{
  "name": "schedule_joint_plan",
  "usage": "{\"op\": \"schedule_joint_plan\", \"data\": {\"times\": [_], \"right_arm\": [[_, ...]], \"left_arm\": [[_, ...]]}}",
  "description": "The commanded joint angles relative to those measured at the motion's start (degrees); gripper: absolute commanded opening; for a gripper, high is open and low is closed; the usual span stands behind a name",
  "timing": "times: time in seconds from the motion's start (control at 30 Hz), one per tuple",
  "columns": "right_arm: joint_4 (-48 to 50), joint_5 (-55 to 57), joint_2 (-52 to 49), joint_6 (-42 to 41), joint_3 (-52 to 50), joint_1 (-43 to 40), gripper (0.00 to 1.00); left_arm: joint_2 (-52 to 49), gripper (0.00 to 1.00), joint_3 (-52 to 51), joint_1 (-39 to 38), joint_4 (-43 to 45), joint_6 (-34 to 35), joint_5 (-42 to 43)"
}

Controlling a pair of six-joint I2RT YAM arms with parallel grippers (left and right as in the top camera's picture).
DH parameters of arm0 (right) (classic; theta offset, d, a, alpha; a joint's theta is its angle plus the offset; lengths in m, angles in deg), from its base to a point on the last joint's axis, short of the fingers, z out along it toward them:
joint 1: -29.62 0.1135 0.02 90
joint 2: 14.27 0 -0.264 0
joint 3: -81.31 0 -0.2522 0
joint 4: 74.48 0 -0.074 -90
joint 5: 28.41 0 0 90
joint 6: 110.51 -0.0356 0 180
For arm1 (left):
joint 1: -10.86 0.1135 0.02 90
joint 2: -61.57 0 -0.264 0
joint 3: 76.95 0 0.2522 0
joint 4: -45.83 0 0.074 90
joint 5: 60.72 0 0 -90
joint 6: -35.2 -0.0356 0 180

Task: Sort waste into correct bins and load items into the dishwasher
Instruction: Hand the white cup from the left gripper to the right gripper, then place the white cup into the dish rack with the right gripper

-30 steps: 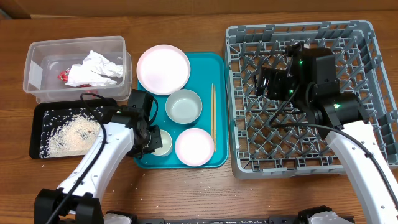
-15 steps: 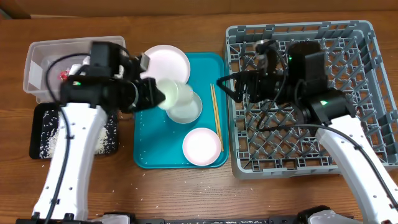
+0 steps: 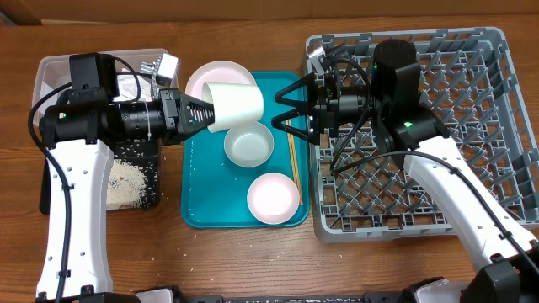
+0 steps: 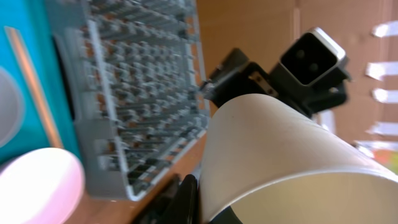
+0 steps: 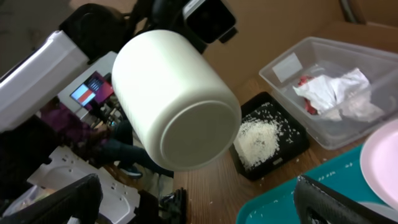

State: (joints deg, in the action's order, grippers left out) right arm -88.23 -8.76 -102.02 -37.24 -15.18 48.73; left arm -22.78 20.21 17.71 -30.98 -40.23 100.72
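My right gripper grips the small white cup around its base end (image 3: pixel 253 103) next, so the cup's opening stays free to load rim-first into the dish rack (image 3: pixel 480 50).
My left gripper (image 3: pixel 202 114) is shut on the small white cup (image 3: pixel 235 105) and holds it on its side in the air over the teal tray's far end. The cup's base faces my right gripper (image 3: pixel 290 111), which is open, a short gap away. The cup fills the left wrist view (image 4: pixel 280 149) and shows in the right wrist view (image 5: pixel 174 99), above the open right jaws (image 5: pixel 199 205). The pink plate (image 3: pixel 210 77), a white bowl (image 3: pixel 248 145), a pale bowl (image 3: pixel 273 198) and chopsticks (image 3: pixel 292 160) lie on the tray. The grey dish rack (image 3: pixel 480 50) is at right.
The teal tray (image 3: pixel 198 198) sits mid-table. The clear tub (image 3: pixel 49 77) with the crumpled napkin (image 5: pixel 329 93) is at the far left. The black tray (image 3: pixel 126 181) holding rice crumbs lies in front of it, partly under my left arm.
My left gripper has lifted the cup from the tray's near left and carried it up and right. My right arm has swung left, out over the rack's edge, jaws open toward the cup.
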Motion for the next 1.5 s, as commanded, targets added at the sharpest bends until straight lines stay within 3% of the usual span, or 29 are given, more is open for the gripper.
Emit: {"op": "schedule_joint_plan", "data": {"times": [0.0,0.43,0.63,0.73,0.8,1.1,1.33,1.47], "right_arm": [[3.5,-3.4,-0.5,-0.1,1.1,1.5,1.00],[12.2,-0.2,-1.4,-4.8,1.1,5.2,0.96],[12.9,-0.3,-1.4,-4.8,1.1,5.8,0.87],[13.2,-0.3,-1.4,-4.8,1.1,5.8,0.78],[13.3,-0.3,-1.4,-4.8,1.1,5.8,0.69],[14.1,-0.3,-1.4,-4.8,1.1,5.8,0.54],[14.8,-0.3,-1.4,-6.1,1.1,0.4,0.54],[10.6,2.2,-1.4,-6.1,1.1,-8.0,0.55]], "left_arm": [[0.1,0.04,1.1,0.2,-0.8,-1.3,6.8],[0.1,0.04,1.1,-4.8,-4.1,-2.3,6.4],[0.1,0.04,1.1,-5.5,-4.2,-2.3,5.9],[0.1,0.04,1.1,-5.5,-4.2,-2.3,5.9],[0.1,0.08,1.1,-5.6,-4.2,-2.3,5.5],[0.1,0.31,1.1,-5.6,-4.2,-2.2,4.2],[0.1,0.44,1.1,-5.5,-4.2,-2.2,4.1],[0.1,0.49,1.1,-5.3,-3.7,-2.1,2.6]]}}
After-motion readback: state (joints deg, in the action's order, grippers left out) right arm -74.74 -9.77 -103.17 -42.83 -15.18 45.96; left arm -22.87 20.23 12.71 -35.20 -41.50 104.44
